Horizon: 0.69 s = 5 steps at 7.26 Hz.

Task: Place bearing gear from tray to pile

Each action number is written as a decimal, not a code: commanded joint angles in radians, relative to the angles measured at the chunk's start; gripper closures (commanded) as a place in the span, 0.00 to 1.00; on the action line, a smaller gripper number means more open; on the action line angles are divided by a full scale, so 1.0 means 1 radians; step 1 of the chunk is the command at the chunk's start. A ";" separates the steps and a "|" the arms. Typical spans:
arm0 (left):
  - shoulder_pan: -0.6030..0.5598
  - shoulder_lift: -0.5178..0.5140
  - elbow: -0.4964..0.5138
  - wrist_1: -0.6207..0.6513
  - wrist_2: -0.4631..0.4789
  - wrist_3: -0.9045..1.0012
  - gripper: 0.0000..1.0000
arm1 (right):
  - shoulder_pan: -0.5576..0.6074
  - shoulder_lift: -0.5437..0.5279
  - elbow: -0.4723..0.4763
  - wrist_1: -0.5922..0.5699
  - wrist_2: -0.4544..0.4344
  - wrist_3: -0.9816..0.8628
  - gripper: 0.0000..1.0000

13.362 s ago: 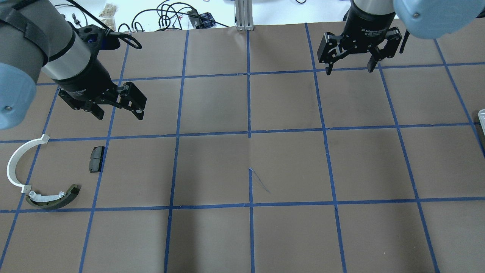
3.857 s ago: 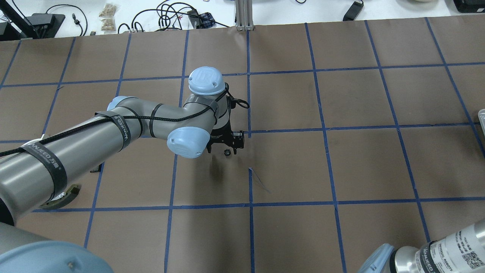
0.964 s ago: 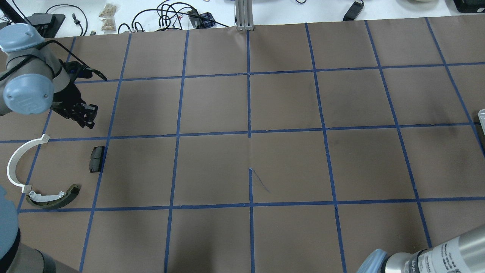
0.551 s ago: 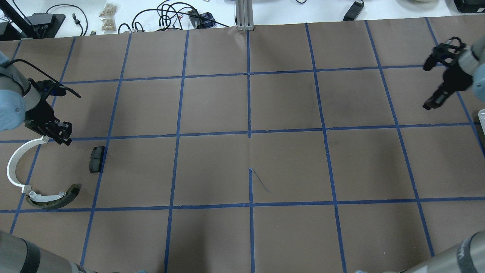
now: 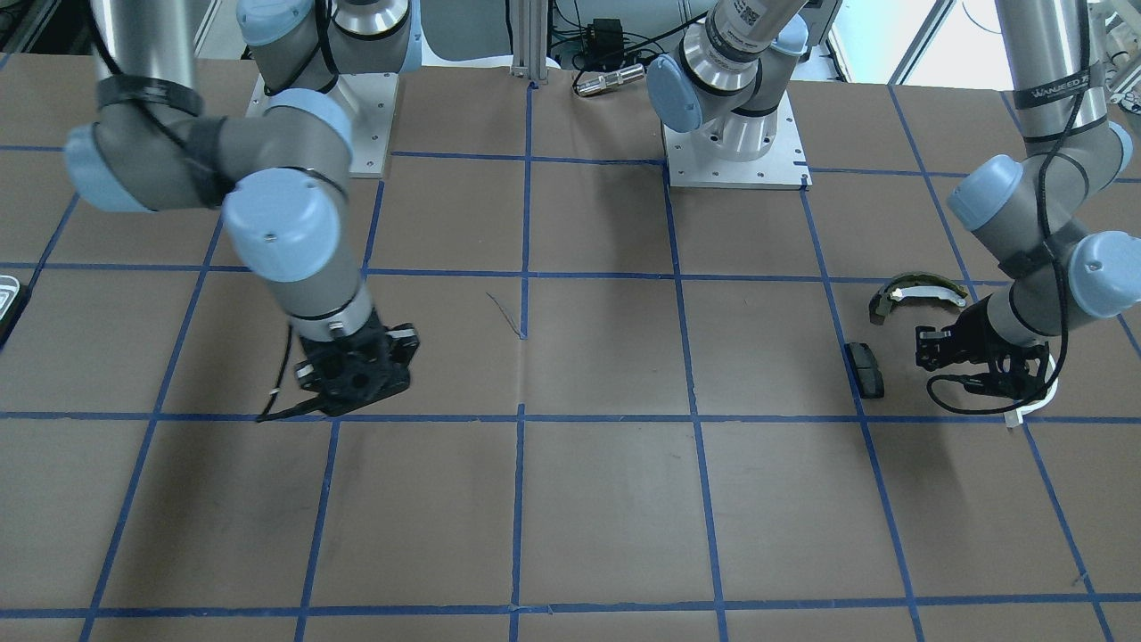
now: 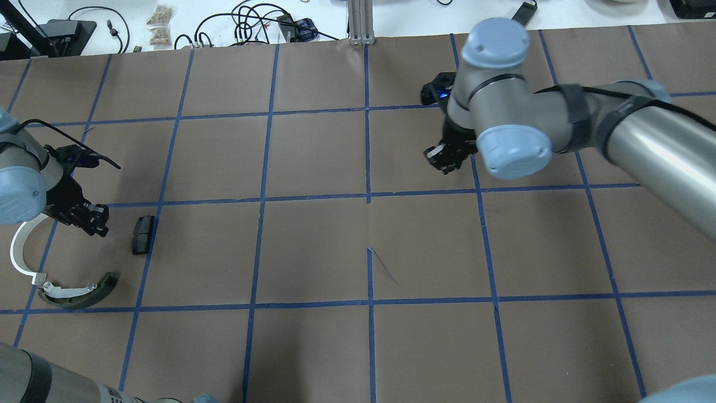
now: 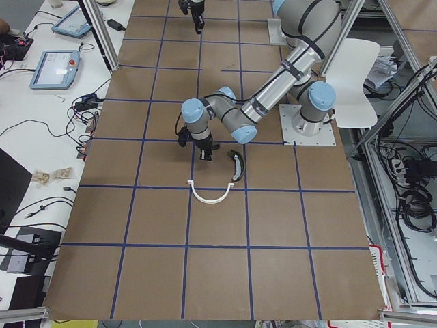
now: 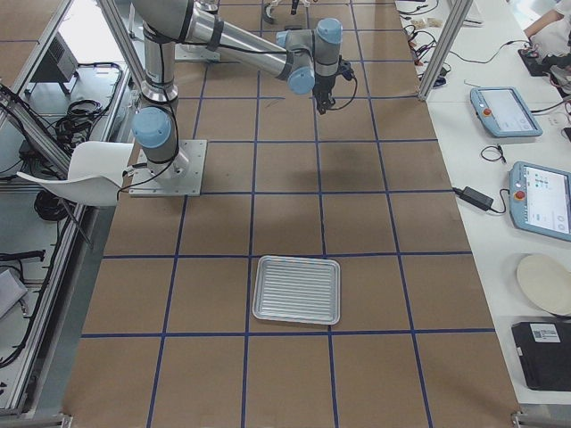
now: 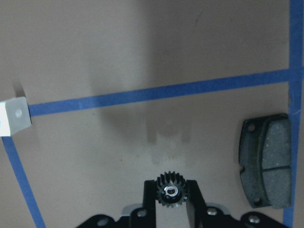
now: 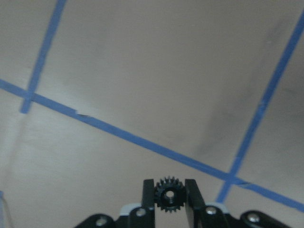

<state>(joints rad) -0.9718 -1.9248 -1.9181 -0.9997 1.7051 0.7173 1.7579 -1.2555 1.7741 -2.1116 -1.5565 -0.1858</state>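
Observation:
The black gear's toothed edge hangs high beside the tape crossing, so my right gripper should keep holding the gear for now. It needs to move about 12 cm across, toward my left arm, and lower about 3 cm before it's time to let go.
My left gripper (image 6: 90, 217) is shut on a small black bearing gear (image 9: 172, 189) and holds it low over the paper, among the pile. The pile is a white plastic arc (image 6: 18, 253), a dark olive brake shoe (image 6: 78, 295) and a black pad (image 6: 142, 235). The pad lies just right of the gripper in the left wrist view (image 9: 265, 166). My right gripper (image 6: 444, 159) is shut on a second black gear (image 10: 169, 192) over the table's middle right. The silvery tray (image 8: 296, 290) lies far off by the right end.
The table is brown paper with a blue tape grid. Cables and small items lie on the white bench (image 6: 168, 22) beyond the far edge. The right arm's forearm (image 6: 643, 134) spans the right half of the table.
My left gripper has moved down closer to the white arc and black pad. My right arm has swung from the far right edge in toward the table's middle.

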 commanded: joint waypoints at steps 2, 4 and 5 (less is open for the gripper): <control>-0.002 -0.002 0.004 0.001 0.007 0.002 0.00 | 0.298 0.115 -0.001 -0.101 0.036 0.563 1.00; -0.031 0.004 0.028 0.001 0.011 -0.007 0.00 | 0.304 0.143 -0.002 -0.104 0.070 0.597 0.57; -0.082 0.013 0.072 -0.019 0.013 -0.030 0.00 | 0.287 0.133 -0.011 -0.103 0.067 0.586 0.01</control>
<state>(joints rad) -1.0084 -1.9203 -1.8860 -1.0035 1.7173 0.7074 2.0526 -1.1209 1.7702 -2.2127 -1.4902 0.3971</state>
